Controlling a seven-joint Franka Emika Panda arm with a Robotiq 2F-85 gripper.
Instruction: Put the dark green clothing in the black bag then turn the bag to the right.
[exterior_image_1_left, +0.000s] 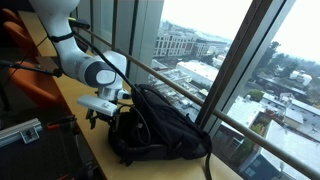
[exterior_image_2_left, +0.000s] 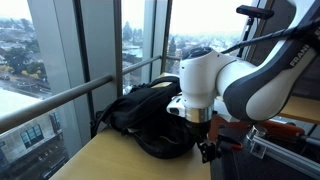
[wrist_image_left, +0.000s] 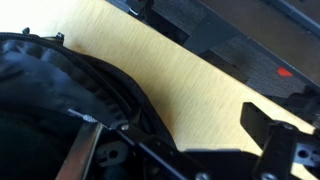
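Note:
The gripper grips the black bag (exterior_image_1_left: 155, 125) by its zip edge on the side facing away from the window next. Then I turn the bag.
The black bag (exterior_image_1_left: 155, 125) (exterior_image_2_left: 150, 118) lies on the pale wooden table (wrist_image_left: 190, 80), close to the window, in both exterior views. It fills the left side of the wrist view (wrist_image_left: 50, 100), where its zip edge shows. My gripper (exterior_image_1_left: 100, 118) (exterior_image_2_left: 207, 150) (wrist_image_left: 175, 130) hangs low at the bag's side that faces away from the window. It is open with nothing between its fingers, and one black finger (wrist_image_left: 265, 122) stands over bare table. The dark green clothing shows inside the open bag at the lower left of the wrist view.
Tall window glass with a metal railing (exterior_image_2_left: 60, 95) runs right behind the bag. An orange chair (exterior_image_1_left: 25, 60) and black equipment (exterior_image_1_left: 20, 135) (exterior_image_2_left: 275, 145) stand on the room side of the table. A table edge (wrist_image_left: 230, 60) runs near the gripper.

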